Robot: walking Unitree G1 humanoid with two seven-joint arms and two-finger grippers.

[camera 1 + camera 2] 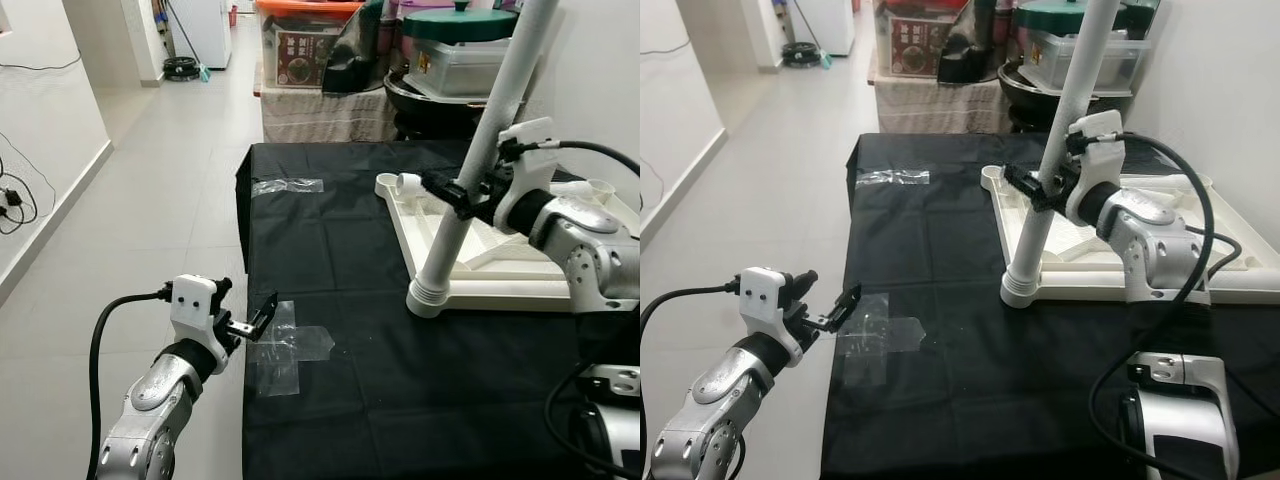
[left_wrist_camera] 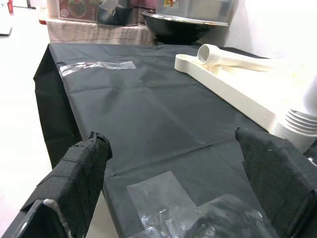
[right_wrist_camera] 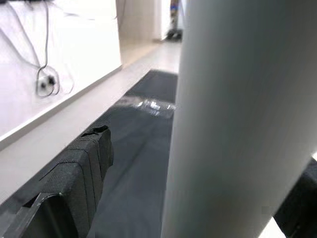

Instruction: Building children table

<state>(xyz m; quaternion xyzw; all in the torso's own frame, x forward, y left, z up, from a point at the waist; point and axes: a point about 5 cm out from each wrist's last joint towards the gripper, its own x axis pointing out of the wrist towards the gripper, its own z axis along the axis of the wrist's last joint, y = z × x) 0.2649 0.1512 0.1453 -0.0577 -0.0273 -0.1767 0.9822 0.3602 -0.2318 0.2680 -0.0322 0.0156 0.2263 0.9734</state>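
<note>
I need to grab the long leg (image 1: 504, 88) next with my right gripper, around the middle of its body (image 1: 467, 187). The leg leans over from its corner socket, and this is to turn it and screw it in.
A white children's table top (image 1: 520, 292) lies upside down on the black-covered table (image 1: 340, 260), at its right side. A white leg (image 1: 490, 110) stands in the near-left corner socket, leaning a little to the right. My right gripper (image 1: 455, 195) is open around the leg at mid-height. In the right wrist view the leg (image 3: 237, 124) sits between the fingers (image 3: 74, 173), with a gap on one side. A second loose leg (image 2: 233, 57) lies inside the table top. My left gripper (image 1: 262, 312) is open and holds nothing, low at the table's left edge.
Clear tape patches (image 1: 290, 345) are stuck on the cloth by my left gripper, with another strip (image 1: 287, 185) farther back. Storage boxes and a lidded pot (image 1: 450, 50) crowd the far end. Tiled floor (image 1: 160, 200) runs along the left; a wall stands close on the right.
</note>
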